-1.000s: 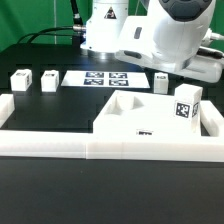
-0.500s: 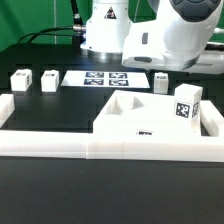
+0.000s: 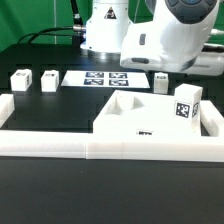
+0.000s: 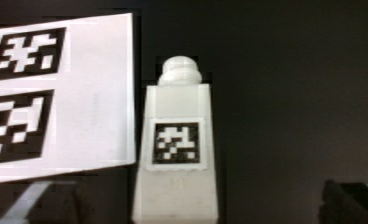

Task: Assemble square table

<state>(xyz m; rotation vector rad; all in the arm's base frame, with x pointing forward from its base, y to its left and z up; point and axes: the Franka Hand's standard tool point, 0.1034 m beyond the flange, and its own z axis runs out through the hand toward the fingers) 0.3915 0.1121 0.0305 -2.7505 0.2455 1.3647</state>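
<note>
The gripper grabs the tagged leg by its square body below the rounded tip (image 4: pixel 177 150) next, to assemble the square table.
The square tabletop slab (image 3: pixel 130 125) lies at the front right against the white border wall. One tagged leg (image 3: pixel 188 105) stands upright at its right corner. Two legs (image 3: pixel 20 80) (image 3: pixel 49 79) sit at the exterior view's left. A fourth leg (image 3: pixel 161 82) sits right of the marker board, under the arm. In the wrist view this leg (image 4: pixel 177 140) lies between my gripper's (image 4: pixel 195 205) two dark fingers (image 4: pixel 33 205), which stand apart on either side without touching it. The gripper is open and empty. In the exterior view it is hidden by the arm.
The marker board (image 3: pixel 100 77) (image 4: pixel 56 90) lies flat just beside the leg under the gripper. The low white border wall (image 3: pixel 50 147) runs along the front and up the left side. The robot base (image 3: pixel 100 30) stands behind the marker board.
The arm has shifted slightly to the exterior view's right over the leg beside the marker board. No part has moved.
</note>
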